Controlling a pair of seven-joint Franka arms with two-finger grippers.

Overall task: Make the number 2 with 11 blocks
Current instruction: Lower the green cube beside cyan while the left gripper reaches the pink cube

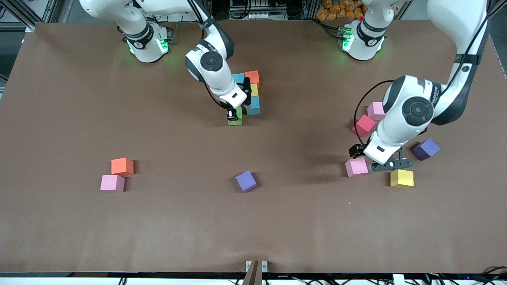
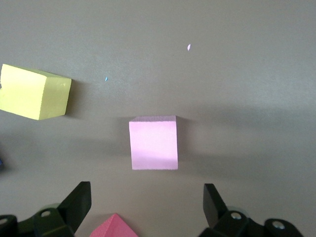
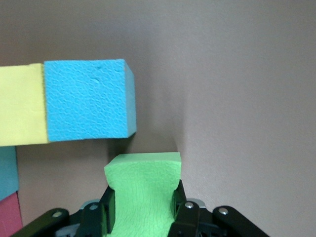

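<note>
The green block has a gap between it and the light blue block. I will move the green block closer before my right gripper lets go of it.
My right gripper (image 1: 234, 115) (image 3: 143, 207) is shut on a green block (image 1: 236, 120) (image 3: 143, 190), squeezing its sides, low beside a light blue block (image 1: 253, 105) (image 3: 89, 101). That block ends a cluster with a yellow block (image 1: 254, 90) (image 3: 22, 106), an orange-red one (image 1: 252, 76) and another light blue one (image 1: 238, 78). My left gripper (image 1: 391, 164) (image 2: 147, 195) hangs open and holds nothing, over the table between a pink block (image 1: 356, 166) (image 2: 153, 143) and a yellow block (image 1: 401, 178) (image 2: 34, 92). A red block (image 1: 365, 125) (image 2: 113, 228) and a pink block (image 1: 375, 110) lie beside the left arm.
An orange block (image 1: 122, 166) and a pink block (image 1: 112, 183) sit together toward the right arm's end. One purple cube (image 1: 246, 181) lies mid-table nearer the front camera, another purple cube (image 1: 426, 149) beside the left arm's wrist.
</note>
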